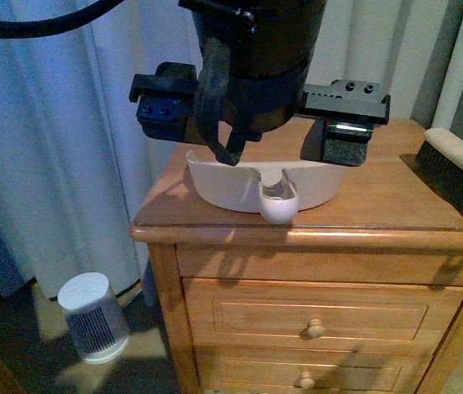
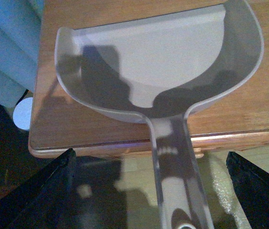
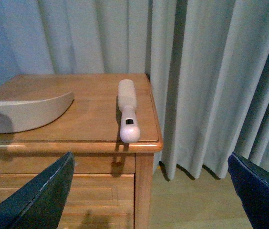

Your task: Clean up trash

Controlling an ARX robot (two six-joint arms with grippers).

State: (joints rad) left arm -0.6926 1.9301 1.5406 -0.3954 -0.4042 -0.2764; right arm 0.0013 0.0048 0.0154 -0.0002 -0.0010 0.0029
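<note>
I should next pick up the dustpan with my left gripper by its narrow handle jutting past the nightstand. The dustpan's scoop is wider than my open fingers.
No trash shows in any view. A pale dustpan lies on the wooden nightstand, its handle sticking out over the front edge, and its scoop is bare inside. My left gripper hangs open just above the pan, one finger on each side of the handle without touching it. My right gripper is open and holds nothing, off the nightstand's front right corner. A hand brush lies near that corner, and its dark bristles show in the front view.
Pale curtains hang behind and beside the nightstand. Its drawers have round knobs. A small white cylinder stands on the floor to the left. Bare floor lies to the right.
</note>
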